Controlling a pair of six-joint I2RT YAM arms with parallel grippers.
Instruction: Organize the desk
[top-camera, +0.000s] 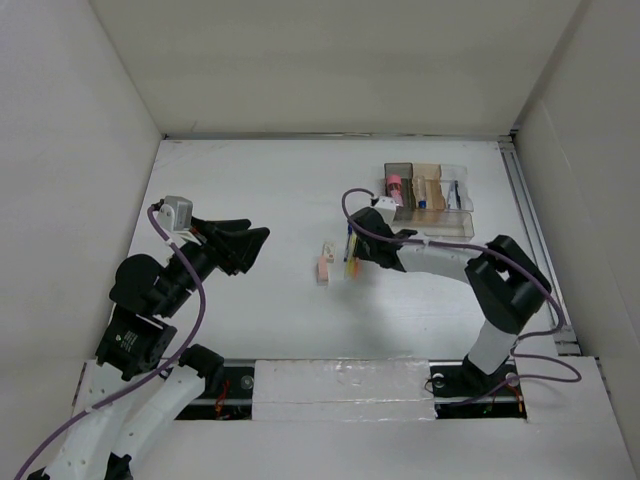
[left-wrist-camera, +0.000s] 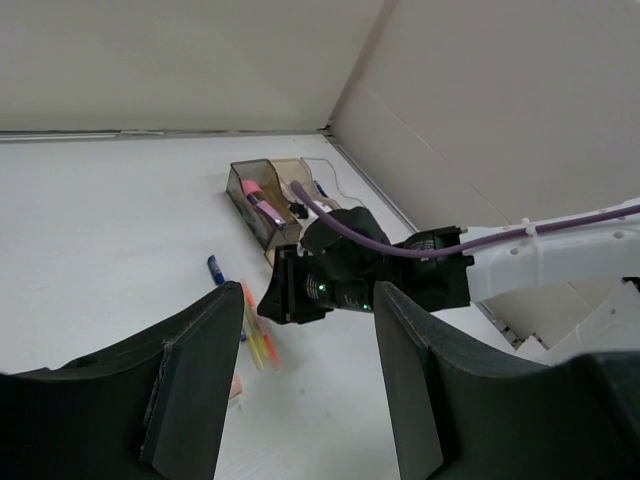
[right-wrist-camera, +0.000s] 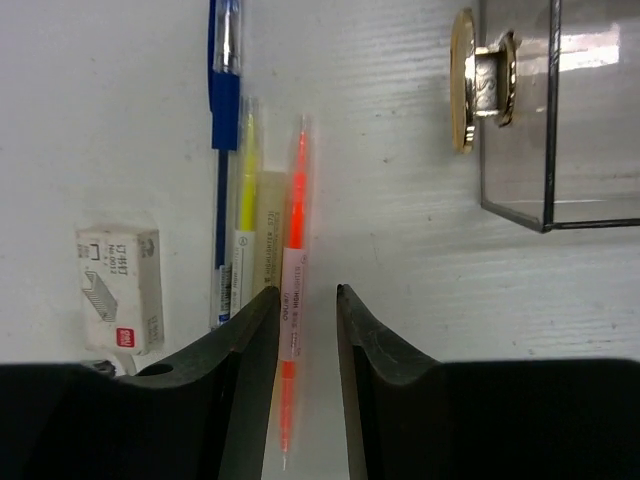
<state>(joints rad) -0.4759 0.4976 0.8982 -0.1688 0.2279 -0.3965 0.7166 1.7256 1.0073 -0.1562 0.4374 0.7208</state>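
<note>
I should grab the orange highlighter (right-wrist-camera: 299, 200) next with my right gripper by its labeled middle (right-wrist-camera: 291, 304), so its pointed ends stay free to fit into the tray.
The white desk (top-camera: 260, 180) holds a loose row of an orange highlighter (right-wrist-camera: 299, 200), a yellow highlighter (right-wrist-camera: 246, 190) and a blue pen (right-wrist-camera: 224, 100), all lying flat and parallel. My right gripper (top-camera: 350, 255) is low over them. In the right wrist view its jaws (right-wrist-camera: 308, 292) straddle the orange highlighter, which lies against the left finger with a gap to the right one, so it is open. My left gripper (top-camera: 255, 245) hovers open and empty at centre-left, pointing at the right gripper. The highlighters also show in the left wrist view (left-wrist-camera: 258, 335).
A small white staple box (right-wrist-camera: 120, 288) lies left of the pens, also in the top view (top-camera: 325, 266). A clear compartmented tray (top-camera: 455, 225) at the back right holds a pink item (top-camera: 394, 185). A gold knob is fixed to the tray wall. A metal rail (top-camera: 530, 220) runs along the right edge.
</note>
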